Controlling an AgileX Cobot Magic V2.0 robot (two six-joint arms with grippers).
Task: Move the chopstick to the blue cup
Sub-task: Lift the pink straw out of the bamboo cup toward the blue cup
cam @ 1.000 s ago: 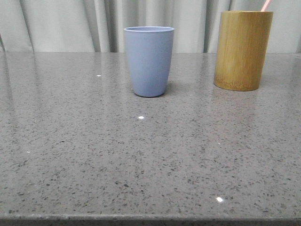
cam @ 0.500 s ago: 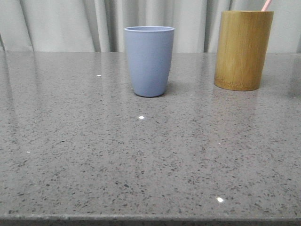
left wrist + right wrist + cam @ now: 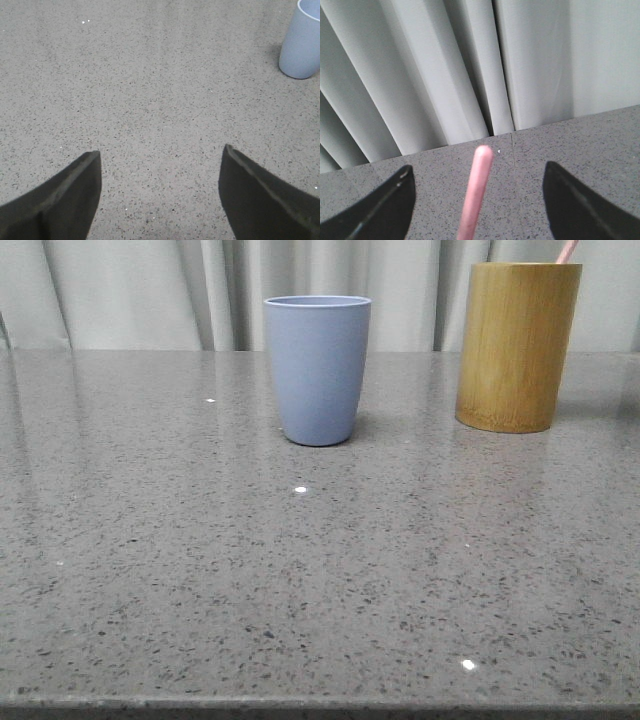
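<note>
The pink straw's upper end stands between the spread fingers, so it is time for my right gripper to close now. Closing now would catch the straw.
The blue cup (image 3: pixel 317 368) stands upright at the table's far middle, also seen at the edge of the left wrist view (image 3: pixel 302 42). A pink straw (image 3: pixel 567 251) pokes out of the tan bamboo holder (image 3: pixel 517 346) at the far right. In the right wrist view the straw's rounded tip (image 3: pixel 476 192) rises between the spread fingers of my right gripper (image 3: pixel 477 172), touching neither; that gripper is open. My left gripper (image 3: pixel 160 156) is open over bare table, well away from the blue cup. Neither gripper shows in the front view.
The grey speckled stone table (image 3: pixel 300 570) runs to a pale pleated curtain (image 3: pixel 130 290) at the back. A seam in the tabletop (image 3: pixel 513 150) lies behind the straw in the right wrist view.
</note>
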